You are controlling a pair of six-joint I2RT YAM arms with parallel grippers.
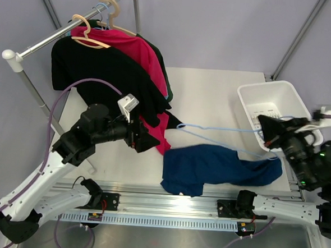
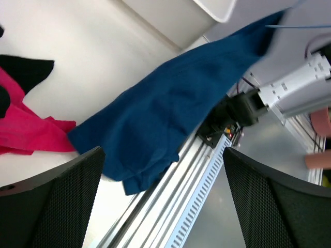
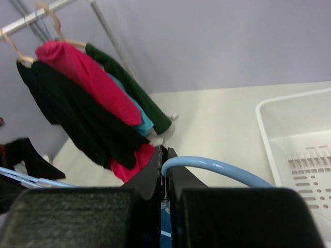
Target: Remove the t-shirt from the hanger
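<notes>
The near end of the light blue hanger is a gap away from my left gripper's fingers in the top view, so my right gripper should bring it over while I move my left gripper about 5 cm back toward its base and about 3 cm down before closing on the hanger.
A dark blue t-shirt [image 1: 213, 166] [image 2: 170, 103] lies crumpled on the table near its front edge. A light blue wire hanger [image 1: 221, 128] [image 3: 222, 168] [image 2: 305, 25] hovers over it, reaching left from my right gripper [image 1: 264, 133] [image 3: 165, 155], which is shut on the hanger's hook end beside the basket. The shirt's right end touches the hanger's lower wire; I cannot tell whether it is still threaded on it. My left gripper [image 1: 145, 137] [image 2: 163, 155] stands wide open with nothing between its fingers, left of the shirt and beside the hanging pink hem.
A clothes rack [image 1: 47, 38] at the back left holds black [image 1: 101, 69], pink [image 1: 133, 46] and green shirts on wooden hangers, with hems reaching the table. A white basket [image 1: 251, 98] stands at the right. An aluminium rail [image 1: 167, 194] runs along the front edge.
</notes>
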